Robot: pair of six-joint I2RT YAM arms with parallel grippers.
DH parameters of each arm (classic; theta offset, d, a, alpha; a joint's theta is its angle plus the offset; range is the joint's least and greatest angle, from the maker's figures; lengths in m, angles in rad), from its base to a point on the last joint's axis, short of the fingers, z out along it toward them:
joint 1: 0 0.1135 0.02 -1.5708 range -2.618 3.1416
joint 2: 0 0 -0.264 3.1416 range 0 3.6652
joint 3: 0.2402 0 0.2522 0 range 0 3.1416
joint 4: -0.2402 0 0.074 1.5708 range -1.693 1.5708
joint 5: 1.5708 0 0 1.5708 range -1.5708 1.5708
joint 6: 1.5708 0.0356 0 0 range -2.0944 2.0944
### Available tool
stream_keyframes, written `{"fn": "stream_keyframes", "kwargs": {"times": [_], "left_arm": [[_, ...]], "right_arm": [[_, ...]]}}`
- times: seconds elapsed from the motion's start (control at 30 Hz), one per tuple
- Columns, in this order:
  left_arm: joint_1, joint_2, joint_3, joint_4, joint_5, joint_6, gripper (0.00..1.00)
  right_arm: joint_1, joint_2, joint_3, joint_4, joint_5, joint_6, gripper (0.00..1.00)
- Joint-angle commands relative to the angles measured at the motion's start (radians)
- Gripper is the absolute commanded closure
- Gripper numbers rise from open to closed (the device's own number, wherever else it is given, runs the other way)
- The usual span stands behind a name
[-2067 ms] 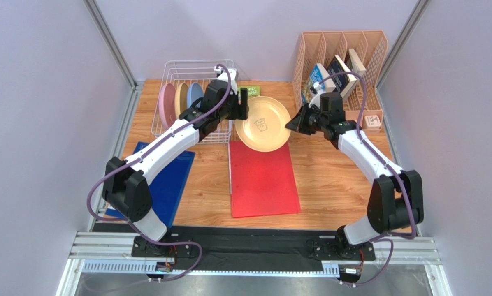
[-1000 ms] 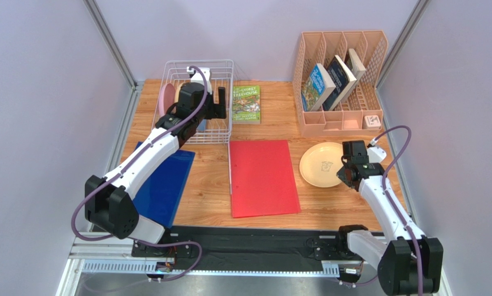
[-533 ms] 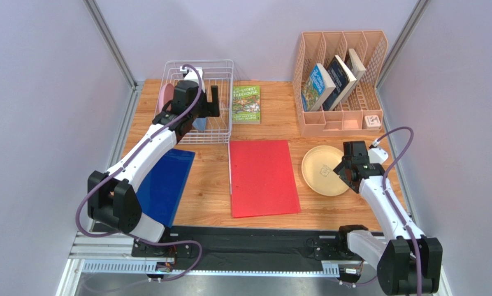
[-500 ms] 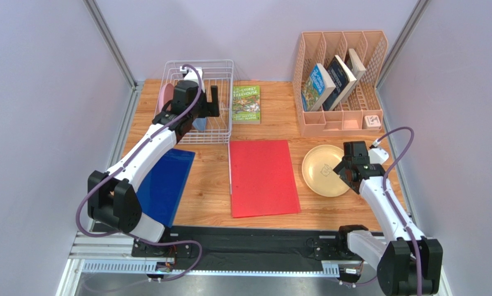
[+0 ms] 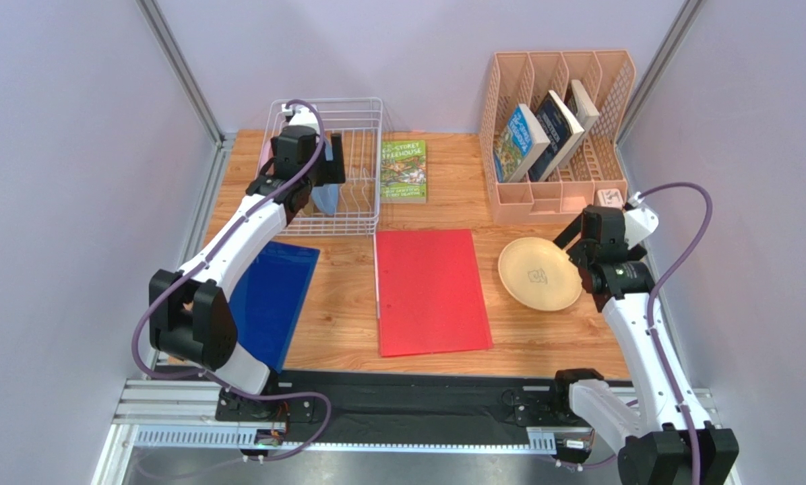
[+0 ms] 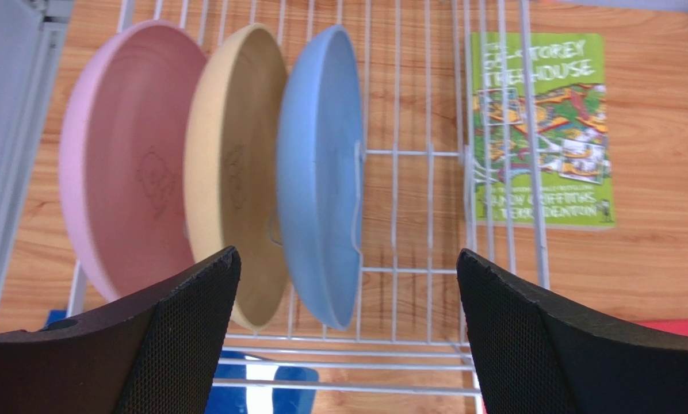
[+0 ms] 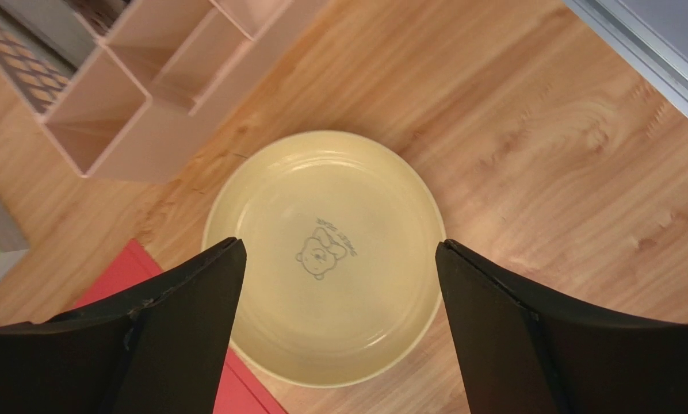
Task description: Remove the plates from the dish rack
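The left gripper isn't ready to close on the blue plate yet and should move down first: its wide-open fingers stop above the plate's rim in the left wrist view.
Three plates stand on edge in the white wire dish rack (image 6: 425,155): pink (image 6: 123,172), pale yellow (image 6: 231,164) and light blue (image 6: 321,172). My left gripper (image 6: 347,255) hangs open above them, its fingers apart on either side of the yellow and blue plates and touching neither. From above, the left gripper (image 5: 314,162) sits over the dish rack (image 5: 361,116). Another pale yellow plate (image 7: 326,259) lies flat on the table at the right (image 5: 539,273). My right gripper (image 7: 339,246) is open above it, holding nothing.
A peach slotted organizer (image 5: 559,121) with books stands at the back right. A green book (image 5: 403,170) lies beside the rack. A red folder (image 5: 429,291) lies mid-table, just short of the flat plate's left edge. A blue folder (image 5: 270,303) lies at the left.
My right gripper opened, let go of the yellow plate on the table and lifted away toward the back right. My left gripper moved left over the rack, staying open.
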Motion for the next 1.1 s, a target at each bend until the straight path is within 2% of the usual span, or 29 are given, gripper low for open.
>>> {"fn": "stream_keyframes", "kwargs": {"times": [0.0, 0.07, 0.13, 0.27, 0.37, 0.47, 0.5, 0.53, 0.67, 0.7, 0.8, 0.9, 1.07], "left_arm": [[0.008, 0.037, 0.051, 0.028, -0.102, 0.051, 0.02], [0.008, 0.063, 0.074, 0.030, -0.110, 0.051, 0.06], [0.008, 0.089, 0.097, 0.026, -0.108, 0.048, 0.13], [0.007, 0.105, 0.100, 0.039, -0.108, 0.021, 0.16], [0.007, 0.115, 0.096, 0.062, -0.111, 0.025, 0.25], [0.007, 0.160, 0.123, 0.046, -0.146, 0.040, 0.37], [0.005, 0.183, 0.134, 0.046, -0.154, 0.046, 0.47], [0.004, 0.193, 0.137, 0.052, -0.168, 0.065, 0.51], [-0.025, 0.244, 0.165, 0.059, -0.316, 0.117, 0.65], [-0.032, 0.255, 0.169, 0.062, -0.341, 0.128, 0.72], [-0.062, 0.267, 0.160, 0.101, -0.429, 0.200, 0.83], [-0.096, 0.279, 0.157, 0.140, -0.513, 0.235, 0.98], [-0.151, 0.316, 0.166, 0.246, -0.668, 0.342, 1.00]], "right_arm": [[-0.001, 0.021, 0.073, 0.127, -0.051, -0.100, 0.13], [-0.002, 0.043, 0.076, 0.154, -0.059, -0.117, 0.13], [-0.002, 0.061, 0.079, 0.170, -0.071, -0.134, 0.13], [-0.001, 0.118, 0.066, 0.192, -0.099, -0.140, 0.13], [-0.001, 0.158, 0.056, 0.210, -0.143, -0.137, 0.13], [-0.002, 0.196, 0.064, 0.217, -0.177, -0.136, 0.13], [-0.002, 0.205, 0.067, 0.220, -0.185, -0.137, 0.14], [-0.001, 0.217, 0.072, 0.223, -0.189, -0.139, 0.14], [-0.001, 0.241, 0.092, 0.229, -0.206, -0.154, 0.14], [-0.002, 0.245, 0.095, 0.230, -0.206, -0.157, 0.14], [-0.002, 0.254, 0.101, 0.236, -0.208, -0.166, 0.14], [-0.002, 0.268, 0.106, 0.240, -0.214, -0.171, 0.14], [-0.001, 0.287, 0.110, 0.243, -0.226, -0.172, 0.14]]}}
